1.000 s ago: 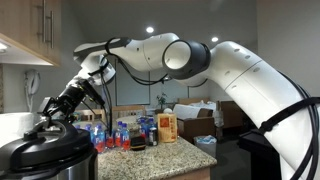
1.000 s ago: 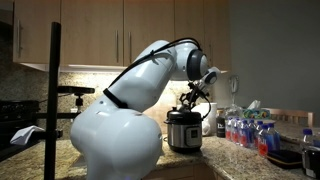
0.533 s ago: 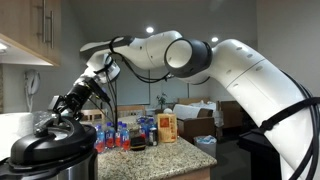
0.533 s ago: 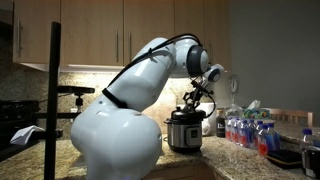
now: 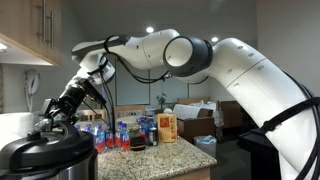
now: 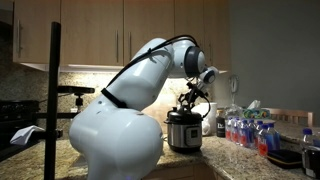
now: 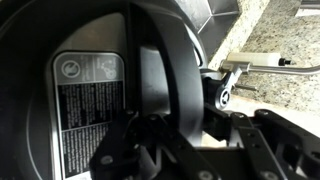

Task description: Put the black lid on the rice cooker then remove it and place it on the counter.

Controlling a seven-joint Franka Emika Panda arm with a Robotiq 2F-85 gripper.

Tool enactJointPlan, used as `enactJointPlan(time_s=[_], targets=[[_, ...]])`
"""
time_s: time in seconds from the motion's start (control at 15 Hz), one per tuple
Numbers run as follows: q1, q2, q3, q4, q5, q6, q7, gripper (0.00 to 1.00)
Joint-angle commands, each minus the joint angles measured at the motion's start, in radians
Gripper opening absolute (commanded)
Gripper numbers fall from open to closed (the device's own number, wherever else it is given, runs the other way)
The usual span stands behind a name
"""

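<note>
The black lid's lower edge sits level on the rice cooker's silver body (image 5: 78, 171) and the lid would settle, so it is time to open my gripper now.
The rice cooker (image 5: 62, 168) (image 6: 185, 131) stands on the counter (image 6: 225, 158), silver body with a black top. The black lid (image 5: 42, 150) (image 6: 185, 112) lies on or just over its top; I cannot tell whether it rests fully. My gripper (image 5: 53, 123) (image 6: 190, 101) comes down from above and is shut on the lid's raised centre handle. In the wrist view the lid (image 7: 70, 60) fills the frame. Its glossy black handle (image 7: 165, 75) runs between my gripper's (image 7: 176, 118) dark fingers. A grey label (image 7: 88, 95) is on the lid's surface.
Several colourful bottles (image 5: 120, 135) (image 6: 245, 131) and an orange box (image 5: 167, 127) crowd the counter beside the cooker. Wooden cabinets (image 6: 120, 30) hang above. A black stand (image 6: 55, 90) rises near the robot base. Speckled granite (image 7: 270, 50) shows past the lid.
Half a second ago the wrist and lid were shifted slightly; now they are back about where they were a second ago. The grip on the lid's handle has held throughout.
</note>
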Motion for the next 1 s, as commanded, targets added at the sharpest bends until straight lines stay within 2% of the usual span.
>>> enactJointPlan(time_s=[0.0,0.47,0.53,0.6,0.93], targets=[[0.006,-0.07,-0.009,-0.069,-0.019,0.001,0.002,0.0],[0.02,-0.081,-0.02,-0.08,-0.042,0.006,0.013,0.0],[0.023,-0.081,-0.022,-0.079,-0.05,0.004,0.015,0.25],[0.026,-0.082,-0.022,-0.079,-0.056,0.004,0.016,0.26],[0.039,-0.095,-0.029,-0.079,-0.091,-0.002,0.017,0.56]])
